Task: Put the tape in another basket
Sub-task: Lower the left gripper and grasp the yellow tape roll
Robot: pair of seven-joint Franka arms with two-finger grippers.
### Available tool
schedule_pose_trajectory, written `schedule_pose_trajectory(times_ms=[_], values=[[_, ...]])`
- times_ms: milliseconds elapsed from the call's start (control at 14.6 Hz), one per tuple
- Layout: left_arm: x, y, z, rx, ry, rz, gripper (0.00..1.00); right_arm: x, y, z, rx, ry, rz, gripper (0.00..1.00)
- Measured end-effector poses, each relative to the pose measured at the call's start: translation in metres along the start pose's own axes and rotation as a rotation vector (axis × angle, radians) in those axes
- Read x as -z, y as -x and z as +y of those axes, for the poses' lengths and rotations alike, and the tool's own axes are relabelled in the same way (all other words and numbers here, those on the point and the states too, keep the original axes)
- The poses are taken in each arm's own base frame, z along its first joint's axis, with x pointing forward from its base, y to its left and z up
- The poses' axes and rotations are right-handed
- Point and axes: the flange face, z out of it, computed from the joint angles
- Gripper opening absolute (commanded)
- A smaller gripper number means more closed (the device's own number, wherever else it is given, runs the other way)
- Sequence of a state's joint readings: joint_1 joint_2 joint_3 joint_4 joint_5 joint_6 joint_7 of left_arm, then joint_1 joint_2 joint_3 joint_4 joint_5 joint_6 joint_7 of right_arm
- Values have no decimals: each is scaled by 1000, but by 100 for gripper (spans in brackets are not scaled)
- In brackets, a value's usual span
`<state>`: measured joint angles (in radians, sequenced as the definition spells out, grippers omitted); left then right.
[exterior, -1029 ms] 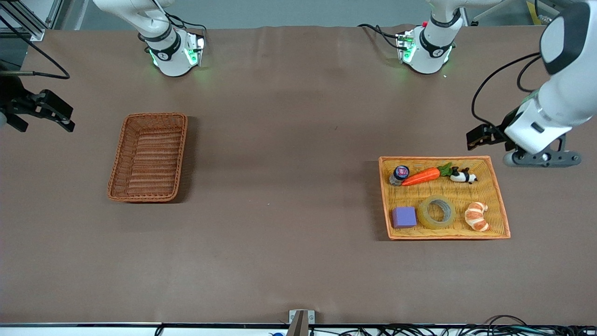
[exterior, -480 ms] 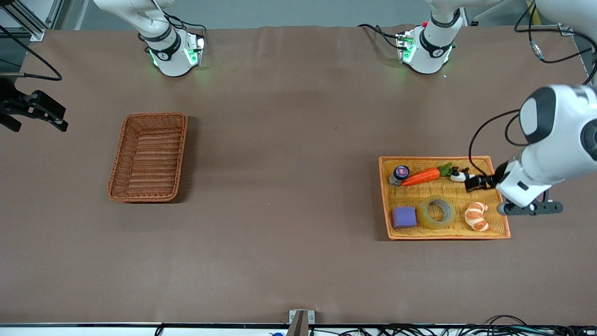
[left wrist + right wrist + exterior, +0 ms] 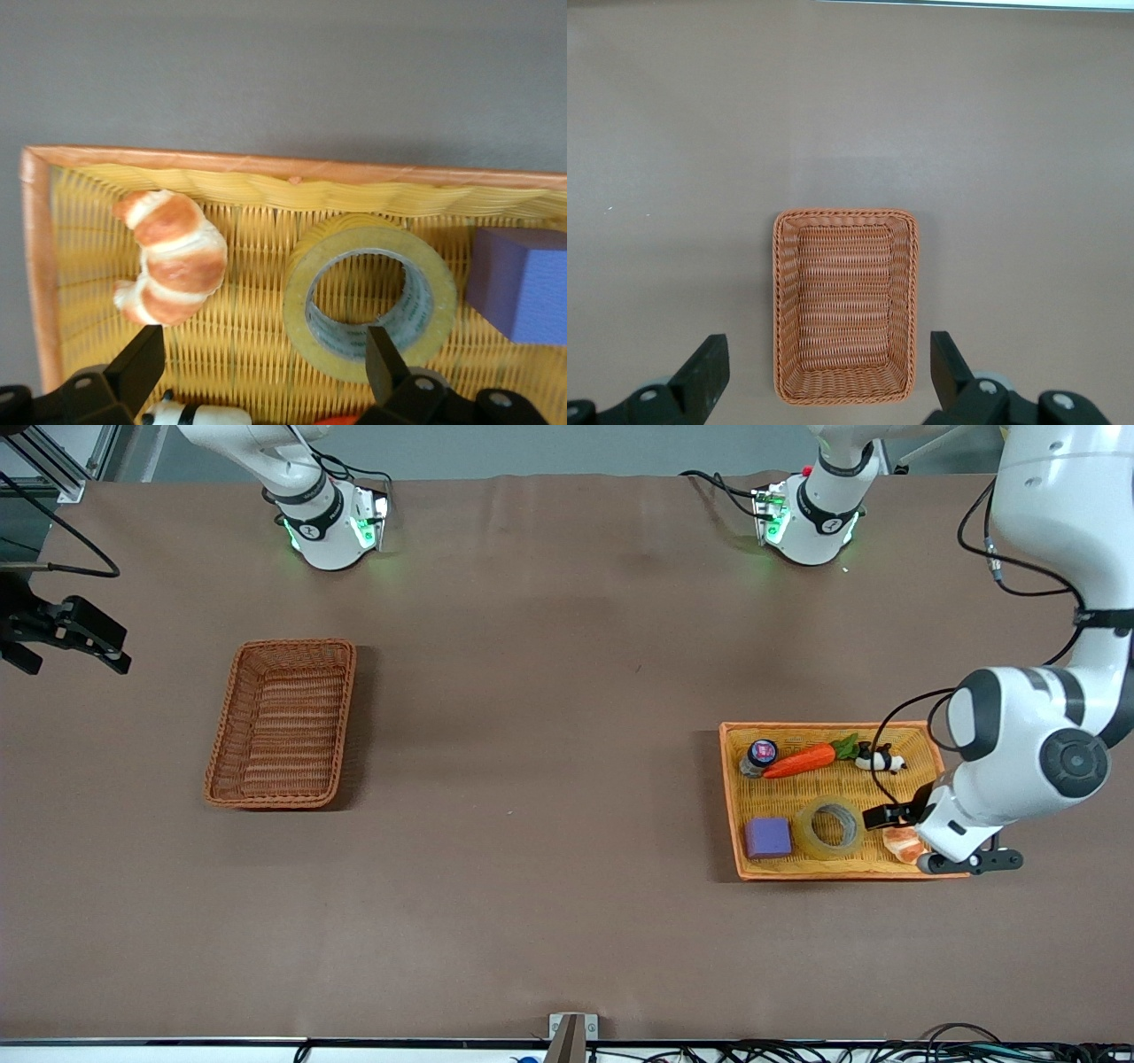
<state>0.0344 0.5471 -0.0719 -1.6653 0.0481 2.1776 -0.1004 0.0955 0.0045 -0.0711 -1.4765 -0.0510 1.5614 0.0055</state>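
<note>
The tape should go into the reddish-brown basket (image 3: 282, 724), so my left gripper will next grab the tape by its ring side (image 3: 803, 828).
The tape (image 3: 829, 828), a yellowish roll with a grey core, lies flat in the shallow orange-yellow tray (image 3: 886, 731), between a purple block and a croissant toy. In the left wrist view the tape (image 3: 370, 297) sits by one finger. My left gripper (image 3: 968, 861) hangs open and empty above the tray, over the croissant and tape; it also shows in the left wrist view (image 3: 263, 363). The reddish-brown basket (image 3: 282, 724) stands empty toward the right arm's end. My right gripper (image 3: 66, 633) is open and empty, high above the table near that basket (image 3: 846, 305).
The tray also holds a purple block (image 3: 767, 837), a croissant toy (image 3: 168, 257), a carrot toy (image 3: 797, 762), a panda toy (image 3: 877, 760) and a small jar (image 3: 759, 755). Bare brown table lies between tray and basket.
My left arm has swung from beside the tray's farther edge to over the tray, above the croissant and tape. The right gripper has barely moved.
</note>
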Motion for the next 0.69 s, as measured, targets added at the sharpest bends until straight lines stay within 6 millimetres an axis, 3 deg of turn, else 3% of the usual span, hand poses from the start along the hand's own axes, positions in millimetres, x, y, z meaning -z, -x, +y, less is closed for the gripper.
schedule_pose_trajectory(times_ms=[137,206,343,549,686], values=[[-29,2,4,-5,1,-40,100,0,0,-2,6,-1,0,100],[-43,3,7,-11,1,-59,92,0,0,-7,15,-2,1,100],[-64,7,13,-35,-8,-91,62,1,0,-13,25,-3,1,100],[-90,10,14,-101,-42,-120,49,1,0,-11,22,-2,0,100],[-96,7,15,-112,-46,-90,19,1,0,-12,24,-2,0,100]])
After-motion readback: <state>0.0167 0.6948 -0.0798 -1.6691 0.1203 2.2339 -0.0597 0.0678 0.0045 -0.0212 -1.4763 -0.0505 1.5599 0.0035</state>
